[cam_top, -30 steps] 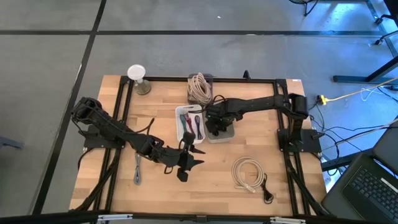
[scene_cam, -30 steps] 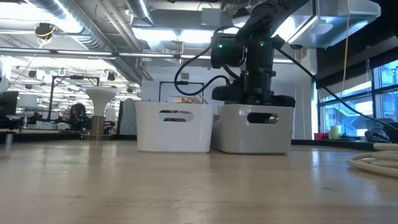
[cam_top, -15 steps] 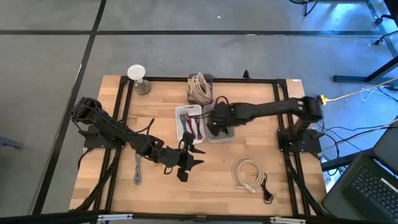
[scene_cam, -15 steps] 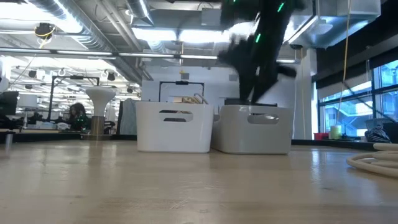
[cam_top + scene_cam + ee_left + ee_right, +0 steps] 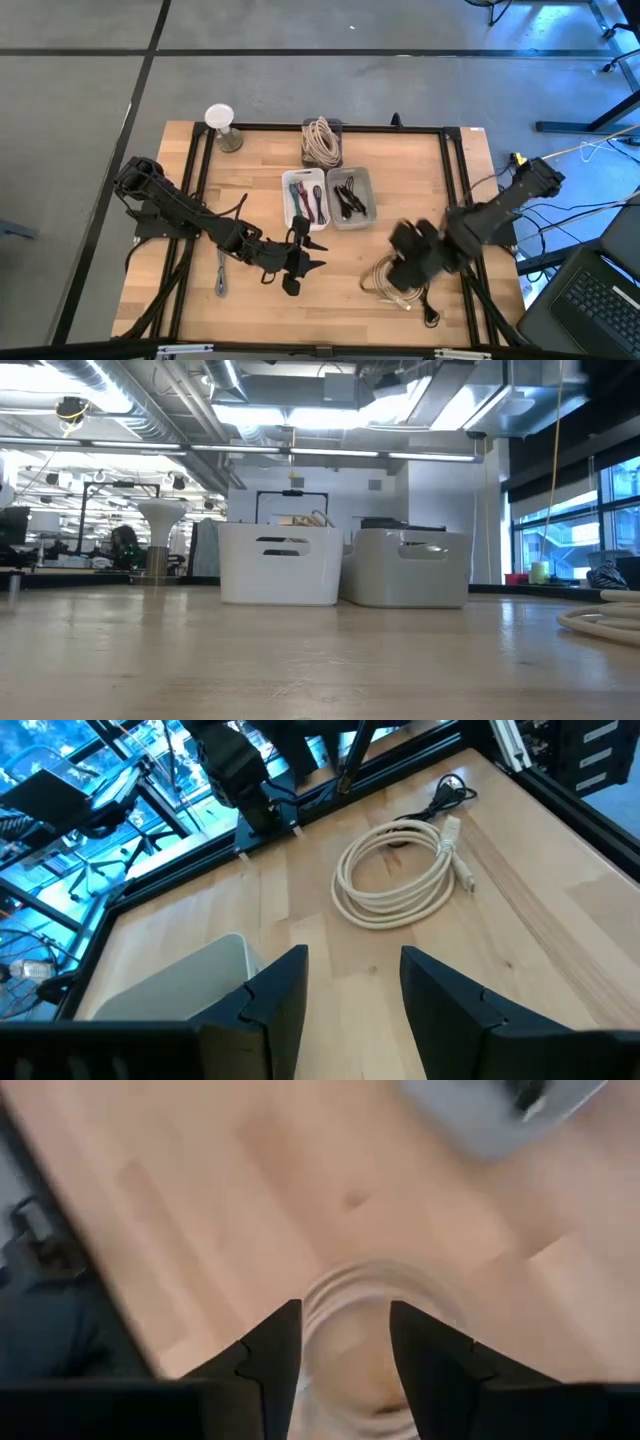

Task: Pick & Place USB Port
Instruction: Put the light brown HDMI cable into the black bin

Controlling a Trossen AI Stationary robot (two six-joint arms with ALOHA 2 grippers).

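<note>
The light brown HDMI cable's parts at the plug end will be grabbed next by my right gripper, to add the cable to the beige cable coil in the black bin.
A light brown coiled HDMI cable (image 5: 400, 870) lies flat on the wood near the table's near right, with a small bundled black cable (image 5: 431, 316) beside it. My right gripper (image 5: 345, 1310) hangs open above this coil (image 5: 370, 1335), pointing steeply down, with nothing between its fingers. In the high view it (image 5: 400, 272) hides part of the coil (image 5: 381, 285). My left gripper (image 5: 320, 253) waits open, clear of the table, near the middle of the near side; its fingers (image 5: 352, 955) point toward the coil.
A white bin (image 5: 304, 198) with coloured cables and a grey bin (image 5: 351, 196) with dark cables stand side by side mid-table. A beige cable coil (image 5: 320, 140) and a white-topped stand (image 5: 220, 124) sit at the far edge. A grey piece (image 5: 221, 271) lies near left.
My right gripper has risen out of the grey bin and swung fast toward the table's near right, tipping steeply downward, and now hangs over the light brown HDMI cable. The dark cables in the grey bin have come into view. It has left the low view.
</note>
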